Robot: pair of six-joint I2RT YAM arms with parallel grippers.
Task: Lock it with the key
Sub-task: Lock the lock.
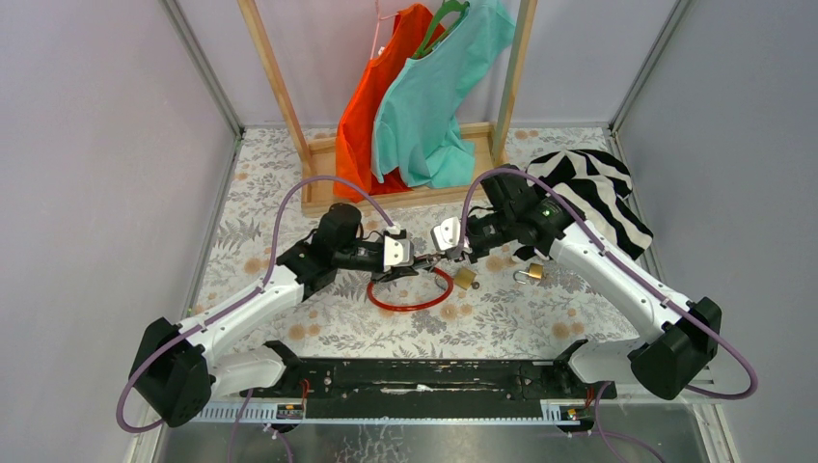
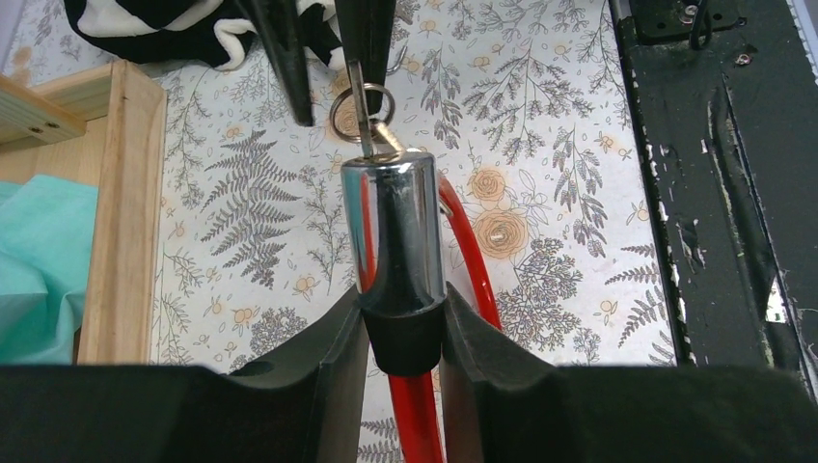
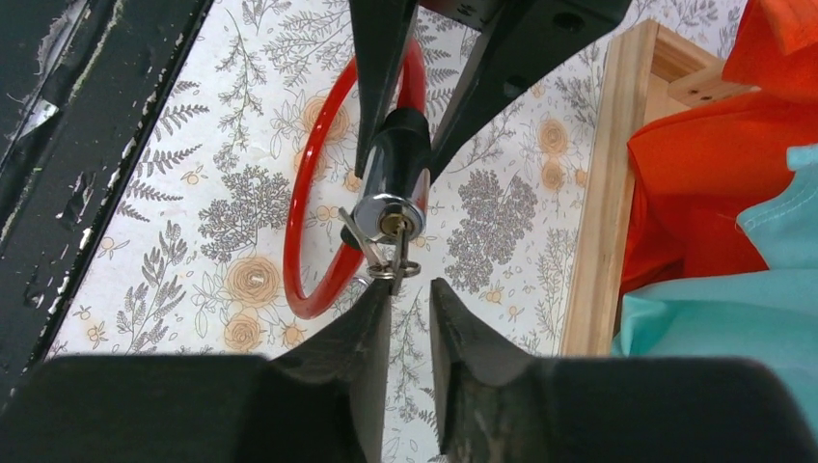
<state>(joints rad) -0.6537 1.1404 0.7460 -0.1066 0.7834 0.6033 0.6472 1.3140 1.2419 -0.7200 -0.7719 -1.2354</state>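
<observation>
The robot's right gripper grabs the key next by its ring end [image 2: 358, 89], in line with the cylinder [image 2: 394, 231], so it can then pull the key straight out.
A red cable lock [image 1: 410, 304] lies looped on the floral table. My left gripper [image 2: 405, 299] is shut on the black end of the lock's chrome cylinder [image 2: 394, 231] and holds it above the table. A key [image 3: 394, 253] on a small ring sticks out of the cylinder's face [image 3: 394, 217]. My right gripper [image 3: 410, 287] stands open just in front of the key, with a narrow gap between its fingers. The key's ring touches the tip of its left finger [image 3: 371, 309]. Seen from above, the two grippers [image 1: 413, 262] [image 1: 451, 255] meet tip to tip over the cable.
Two brass padlocks [image 1: 465, 278] [image 1: 533, 274] lie right of the cable. A wooden rack [image 1: 318, 183] with orange [image 1: 362, 116] and teal [image 1: 434, 96] garments stands behind. A striped cloth [image 1: 588, 188] lies at the back right, and a black rail [image 1: 415, 376] runs along the near edge.
</observation>
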